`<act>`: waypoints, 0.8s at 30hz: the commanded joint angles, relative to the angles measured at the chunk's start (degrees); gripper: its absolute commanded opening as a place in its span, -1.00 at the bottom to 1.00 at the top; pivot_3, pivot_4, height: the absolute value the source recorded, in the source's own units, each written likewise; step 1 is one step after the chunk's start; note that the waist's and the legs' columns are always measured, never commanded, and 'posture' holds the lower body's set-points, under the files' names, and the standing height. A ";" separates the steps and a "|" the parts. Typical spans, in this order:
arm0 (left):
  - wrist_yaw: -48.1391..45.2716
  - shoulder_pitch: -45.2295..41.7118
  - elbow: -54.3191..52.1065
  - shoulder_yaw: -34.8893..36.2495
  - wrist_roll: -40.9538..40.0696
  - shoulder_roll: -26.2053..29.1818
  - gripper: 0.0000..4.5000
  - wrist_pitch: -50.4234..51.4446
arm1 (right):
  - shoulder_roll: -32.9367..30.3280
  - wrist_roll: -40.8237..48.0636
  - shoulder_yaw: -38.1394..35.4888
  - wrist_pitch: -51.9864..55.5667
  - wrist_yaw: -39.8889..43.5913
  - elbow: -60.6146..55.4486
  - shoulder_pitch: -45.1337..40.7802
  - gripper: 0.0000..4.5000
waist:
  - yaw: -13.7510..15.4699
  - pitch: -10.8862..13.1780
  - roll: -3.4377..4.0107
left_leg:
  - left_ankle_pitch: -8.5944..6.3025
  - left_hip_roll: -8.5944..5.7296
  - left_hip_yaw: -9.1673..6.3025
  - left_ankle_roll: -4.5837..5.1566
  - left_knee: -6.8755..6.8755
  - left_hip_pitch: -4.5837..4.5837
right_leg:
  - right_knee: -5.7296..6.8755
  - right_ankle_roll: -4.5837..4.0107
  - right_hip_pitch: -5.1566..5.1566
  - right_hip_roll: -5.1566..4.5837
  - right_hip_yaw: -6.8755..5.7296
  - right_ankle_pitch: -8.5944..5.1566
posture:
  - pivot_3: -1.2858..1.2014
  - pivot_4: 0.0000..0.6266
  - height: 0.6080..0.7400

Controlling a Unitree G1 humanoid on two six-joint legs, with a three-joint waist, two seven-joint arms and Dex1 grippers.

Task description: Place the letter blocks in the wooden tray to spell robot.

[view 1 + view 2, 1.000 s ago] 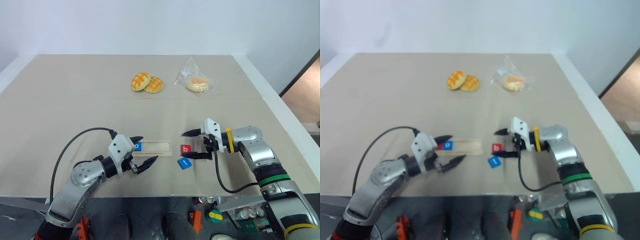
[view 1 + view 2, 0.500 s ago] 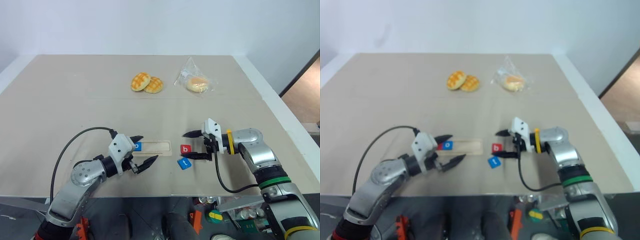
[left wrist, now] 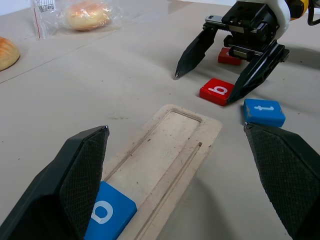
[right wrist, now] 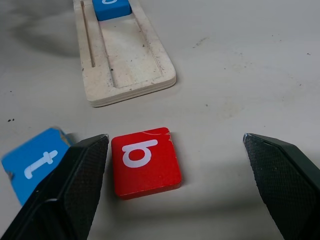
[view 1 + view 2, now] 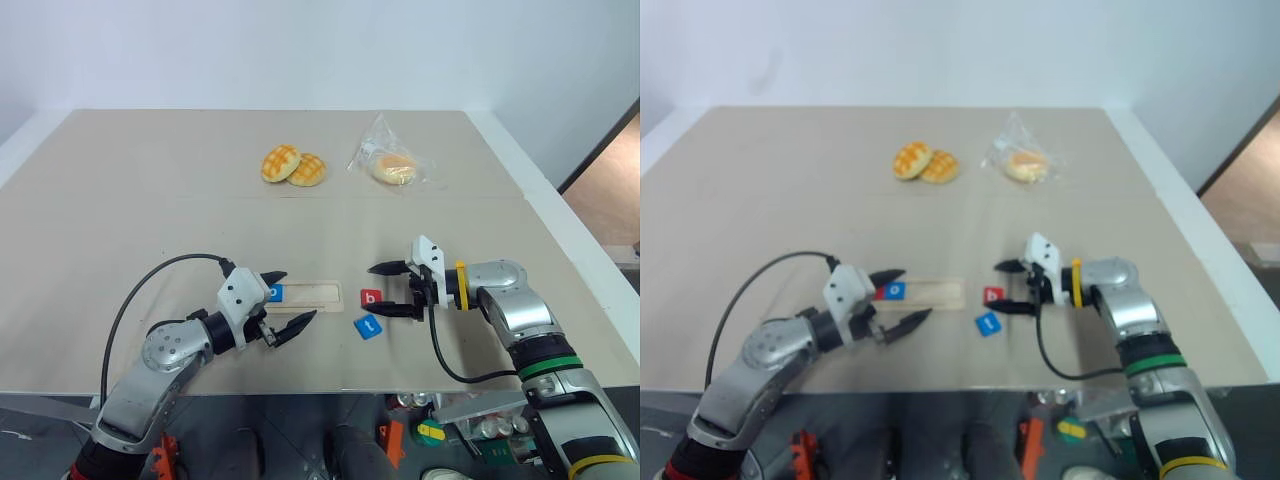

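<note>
My right gripper grabs the red b block by its edges next, to place the b in the tray (image 5: 312, 294) (image 4: 131, 55) for spelling robot.
The wooden tray (image 5: 312, 294) lies in front of me with a blue "o" block (image 5: 277, 293) near its left end. A sliver of a red block (image 5: 880, 293) shows just left of the blue one. My left gripper (image 5: 290, 298) hangs open over the tray's left part, empty. A red "b" block (image 4: 145, 161) lies on the table just right of the tray. My right gripper (image 5: 371, 289) is open with one finger on each side of it. A blue "t" block (image 5: 369, 327) lies in front of the "b". Another red block (image 3: 229, 56) sits under the right gripper's body.
Two waffle-patterned buns (image 5: 294, 165) and a bagged bun (image 5: 392, 165) sit far back on the beige table (image 5: 120, 200). A black cable (image 5: 150, 285) loops off my left arm. The table's front edge runs close below both grippers.
My right gripper has rolled slightly, and its wrist has edged a little to the right. Its fingers still flank the red "b" block. The left arm and all blocks have stayed put.
</note>
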 commanded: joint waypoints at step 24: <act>0.12 -1.41 -0.39 -0.40 -0.11 -0.96 1.00 0.62 | -0.71 -0.05 -3.11 4.62 -10.02 -19.36 10.56 0.87 | 0.02 0.00 0.00 | 0.00 -0.01 -0.01 0.00 0.00 -0.02 | 0.01 0.02 -0.02 0.00 0.00 -0.01 | 0.03 -0.52 1.00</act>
